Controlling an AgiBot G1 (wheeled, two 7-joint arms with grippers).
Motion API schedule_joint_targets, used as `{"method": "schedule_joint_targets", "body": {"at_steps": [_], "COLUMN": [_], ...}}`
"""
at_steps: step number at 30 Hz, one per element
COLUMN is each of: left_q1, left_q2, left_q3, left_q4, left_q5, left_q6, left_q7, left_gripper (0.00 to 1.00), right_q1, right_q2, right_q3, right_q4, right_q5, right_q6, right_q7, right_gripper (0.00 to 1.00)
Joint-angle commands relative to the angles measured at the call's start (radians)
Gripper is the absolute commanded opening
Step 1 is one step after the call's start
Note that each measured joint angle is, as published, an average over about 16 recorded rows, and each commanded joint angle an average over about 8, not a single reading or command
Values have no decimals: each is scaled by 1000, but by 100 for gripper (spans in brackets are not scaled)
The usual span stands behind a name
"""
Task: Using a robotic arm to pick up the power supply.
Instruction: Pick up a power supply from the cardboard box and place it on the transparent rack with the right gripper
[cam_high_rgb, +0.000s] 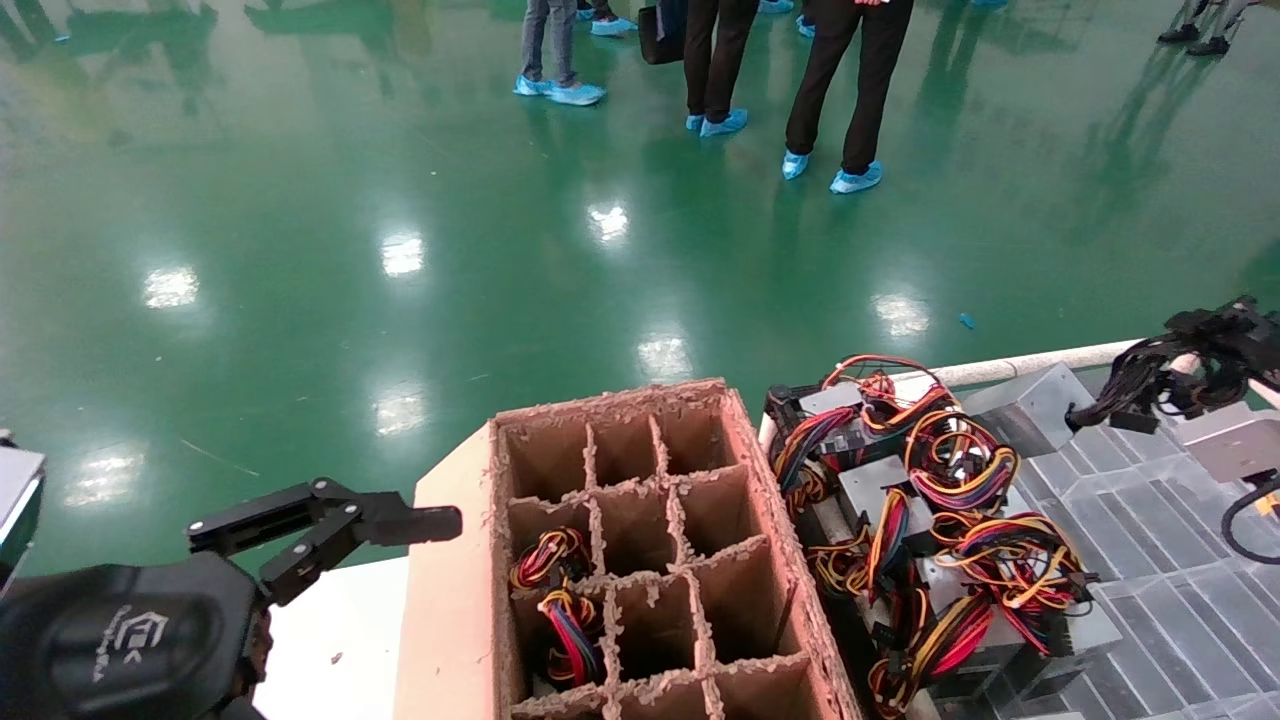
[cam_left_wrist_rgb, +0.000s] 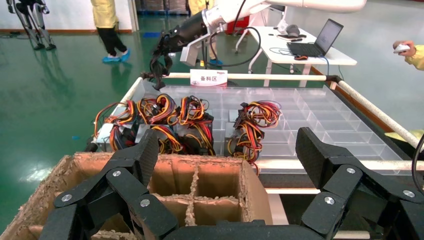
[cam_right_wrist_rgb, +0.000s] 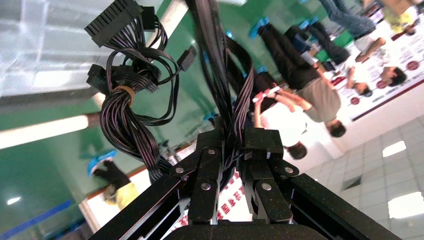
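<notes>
The black cable bundle (cam_high_rgb: 1140, 378) hangs high beside the grey power supply (cam_high_rgb: 1026, 402) in the head view, so it's too early to let go of the bundle. My right gripper should first move about 10 cm across, toward the cardboard box, and about 2 cm up, then open.
My right gripper (cam_right_wrist_rgb: 232, 142) is shut on a bundle of black cables (cam_right_wrist_rgb: 122, 115) with black plugs hanging loose at their ends. In the head view this right gripper (cam_high_rgb: 1215, 340) is at the far right, above the tray's back edge, the cable bundle (cam_high_rgb: 1125, 395) drooping from it. A light-grey box, the power supply (cam_high_rgb: 1030, 405), lies just below in the tray's far corner; I cannot see whether the cables lead to it. From the left wrist view the white robotic arm (cam_left_wrist_rgb: 220, 15) reaches in with the cable bundle (cam_left_wrist_rgb: 159, 62) dangling. My left gripper (cam_left_wrist_rgb: 227, 150) stands open over the carton.
A brown cardboard carton (cam_high_rgb: 770, 560) with divider cells stands in front of me, some cells holding wired units. Beside it a clear divided tray (cam_high_rgb: 1180, 600) holds several grey boxes with red-yellow-orange wires (cam_high_rgb: 940, 530). A white rail (cam_high_rgb: 1030, 362) bounds the tray. People stand on the green floor beyond.
</notes>
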Motion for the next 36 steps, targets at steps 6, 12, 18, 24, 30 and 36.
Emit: {"method": "schedule_joint_targets", "body": {"at_steps": [6,12,18,24,30,36], "left_q1": [0,0,0,0,0,0], "left_q2": [0,0,0,0,0,0], "left_q3": [0,0,0,0,1,1], "left_q4": [0,0,0,0,0,0], "left_q5": [0,0,0,0,0,0], "left_q6": [0,0,0,0,0,0], "left_q7": [0,0,0,0,0,0], "left_gripper": [100,100,100,100,100,100], "right_q1": [14,31,48,69,80,92], "right_q2": [-22,-53,-77,-90,-108,-151], "right_q3": [8,13,18,23,27,20], "right_q4": [-56,-110,-151,-189,-184,-205], "right_q5": [20,27,36,42,54,43], "right_q6": [-1,4,1,-6,-20,-13], "right_q7": [-51,-93,-129,-159,-175,-179], "right_gripper": [0,0,0,0,0,0]}}
